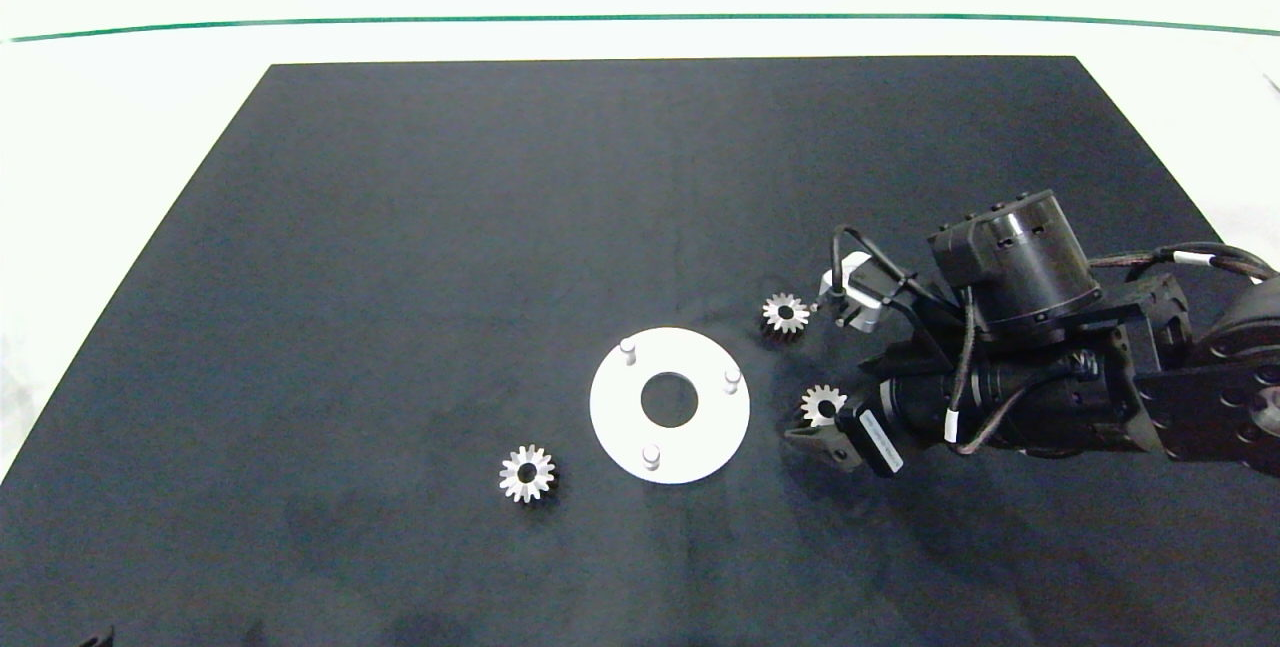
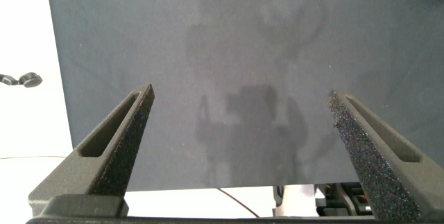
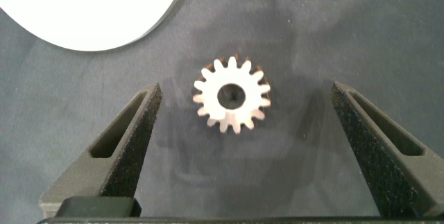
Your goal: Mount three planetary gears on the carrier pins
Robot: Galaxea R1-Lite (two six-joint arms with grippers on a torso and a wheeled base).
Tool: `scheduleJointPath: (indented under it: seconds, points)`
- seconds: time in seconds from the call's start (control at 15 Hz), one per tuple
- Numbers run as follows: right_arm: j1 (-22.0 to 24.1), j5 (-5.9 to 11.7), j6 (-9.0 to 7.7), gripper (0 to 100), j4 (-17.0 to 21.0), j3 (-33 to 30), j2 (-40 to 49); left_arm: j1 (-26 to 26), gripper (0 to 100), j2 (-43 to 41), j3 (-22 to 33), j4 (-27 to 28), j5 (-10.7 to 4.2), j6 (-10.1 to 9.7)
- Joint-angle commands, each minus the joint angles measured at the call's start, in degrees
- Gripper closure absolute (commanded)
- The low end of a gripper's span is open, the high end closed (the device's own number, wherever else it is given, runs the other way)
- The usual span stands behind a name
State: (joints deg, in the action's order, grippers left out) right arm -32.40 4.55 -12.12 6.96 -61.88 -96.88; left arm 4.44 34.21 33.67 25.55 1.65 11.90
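All three carrier pins are bare. My right gripper should next take the silver gear by its toothed rim [image 1: 823,389] to fit it onto one of those pins.
Three silver planetary gears lie flat on the dark mat: one [image 1: 527,473] left of the white carrier disc [image 1: 620,417], one [image 1: 785,313] to its upper right, and one [image 1: 822,404] just right of it. All three carrier pins [image 1: 628,349] [image 1: 732,379] [image 1: 651,454] stand bare. My right gripper [image 1: 815,419] is low over the right-hand gear [image 3: 231,96], open, with the gear between its fingers [image 3: 132,141] and touching neither. In the left wrist view my left gripper [image 2: 241,92] hangs open over bare mat, holding nothing.
The black mat [image 1: 400,227] lies on a white table with a green line [image 1: 640,18] across the far side. The right arm's bulky wrist [image 1: 1010,267] reaches in from the right, close to the upper gear. The disc's edge [image 3: 90,9] lies just beyond the right fingers.
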Motion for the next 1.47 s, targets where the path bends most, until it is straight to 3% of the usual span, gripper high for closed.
scheduleJointPath:
  seconds: [0.07,0.33,1.47]
  points:
    - [-0.03,0.11,-0.10,0,0.07,-0.79,-0.86,0.05,0,-0.54,-0.01,0.11,0.02,0.06]
    - [-0.29,0.37,-0.10,0,0.16,-0.70,-1.03,-0.04,0,-0.54,-0.01,0.11,0.02,0.14]
    - [-1.17,1.43,-0.19,34,0.25,-0.52,-1.91,-0.04,0,-1.07,0.61,-0.15,0.02,0.23]
